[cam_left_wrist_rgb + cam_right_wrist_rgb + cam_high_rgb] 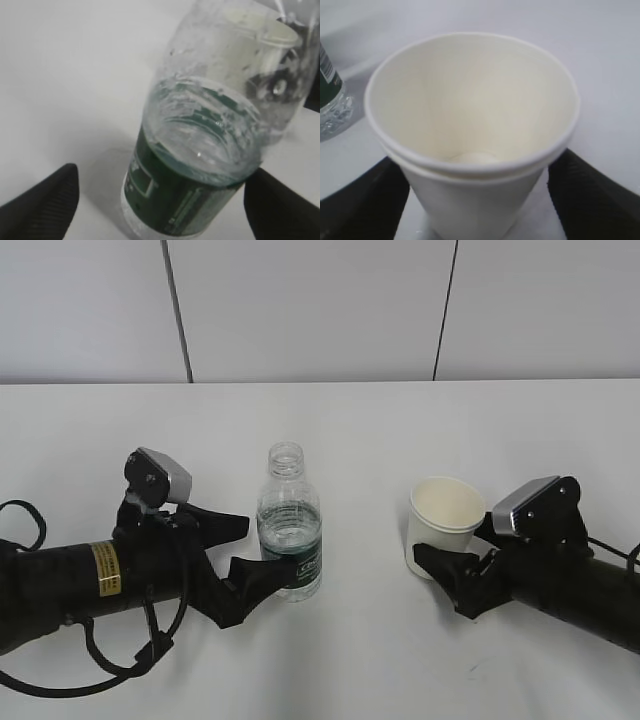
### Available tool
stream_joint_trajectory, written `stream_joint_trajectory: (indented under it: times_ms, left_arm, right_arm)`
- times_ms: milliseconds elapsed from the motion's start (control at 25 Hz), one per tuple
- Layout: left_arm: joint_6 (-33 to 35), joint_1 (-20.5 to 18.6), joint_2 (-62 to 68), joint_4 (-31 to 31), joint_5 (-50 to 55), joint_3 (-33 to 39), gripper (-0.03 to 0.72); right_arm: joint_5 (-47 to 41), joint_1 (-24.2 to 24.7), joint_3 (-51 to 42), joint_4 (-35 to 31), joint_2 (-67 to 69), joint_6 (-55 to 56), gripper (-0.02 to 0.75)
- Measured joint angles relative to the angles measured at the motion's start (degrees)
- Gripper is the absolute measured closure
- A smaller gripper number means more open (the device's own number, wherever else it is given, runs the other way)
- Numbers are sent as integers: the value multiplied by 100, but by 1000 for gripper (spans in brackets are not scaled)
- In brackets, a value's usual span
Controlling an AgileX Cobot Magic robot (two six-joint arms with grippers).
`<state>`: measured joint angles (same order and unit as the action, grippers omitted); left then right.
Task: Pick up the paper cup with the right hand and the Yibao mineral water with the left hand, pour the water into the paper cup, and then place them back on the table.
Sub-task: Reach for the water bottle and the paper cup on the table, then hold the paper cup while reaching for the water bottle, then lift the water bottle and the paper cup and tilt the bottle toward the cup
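Note:
The Yibao mineral water bottle needs to pour, so my left gripper will grab it by its green label. That leaves the Yibao mineral water bottle's opening point(286, 452) free.
The Yibao mineral water point(290, 535), a clear capless bottle with a dark green label, stands upright on the table point(350, 430). My left gripper point(248, 546) is open, with one finger on each side of the bottle's label. The left wrist view shows the bottle point(195, 170) between the fingers point(45, 200), with a gap on the left side. The white paper cup point(443, 525) stands on the table to the right. My right gripper point(455, 552) is open around the cup's lower body. In the right wrist view the cup point(470, 125) is between both fingers point(590, 195), with a gap on each side of its lower body.
A grey panelled wall point(320, 310) runs behind the table's far edge. The bottle's base also shows at the left edge of the right wrist view point(332, 100). Loose black cables point(110, 655) hang by the left arm.

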<state>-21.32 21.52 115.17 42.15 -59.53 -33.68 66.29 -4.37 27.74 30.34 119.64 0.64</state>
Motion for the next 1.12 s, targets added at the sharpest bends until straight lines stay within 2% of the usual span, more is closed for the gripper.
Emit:
stream_joint_trajectory:
  times_ms: [440, 1120]
  left_arm:
    - [-555, 0, 270, 593, 41, -482, 80]
    - [-677, 0, 326, 598, 124, -575, 84]
  right_arm:
    - [0, 0, 275, 287, 574, 33, 69]
    - [2, 0, 426, 316, 609, -64, 102]
